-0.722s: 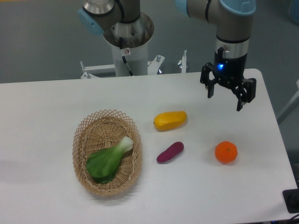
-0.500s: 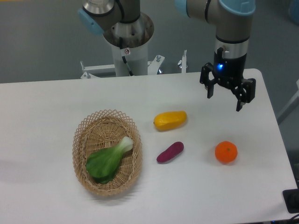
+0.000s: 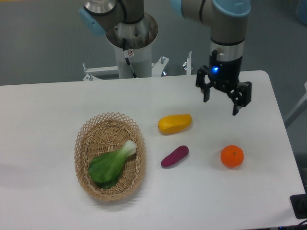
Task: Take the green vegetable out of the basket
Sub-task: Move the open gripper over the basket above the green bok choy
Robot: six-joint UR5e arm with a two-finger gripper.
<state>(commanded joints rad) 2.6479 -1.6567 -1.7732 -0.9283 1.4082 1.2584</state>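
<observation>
I should grab the bok choy by its pale stem end next, so that my gripper can lift it out of the wicker basket.
The green vegetable, a bok choy with dark green leaves and a pale stem end, lies inside the oval tan wicker basket at the left front of the white table. My gripper hangs open and empty above the table's back right part, far to the right of the basket, its two dark fingers pointing down.
A yellow mango-like fruit lies right of the basket. A small purple sweet potato lies below it. An orange sits toward the right front, beneath the gripper. The robot's base column stands behind the table.
The gripper has moved a little to the left, still open. The produce and the basket have not moved.
</observation>
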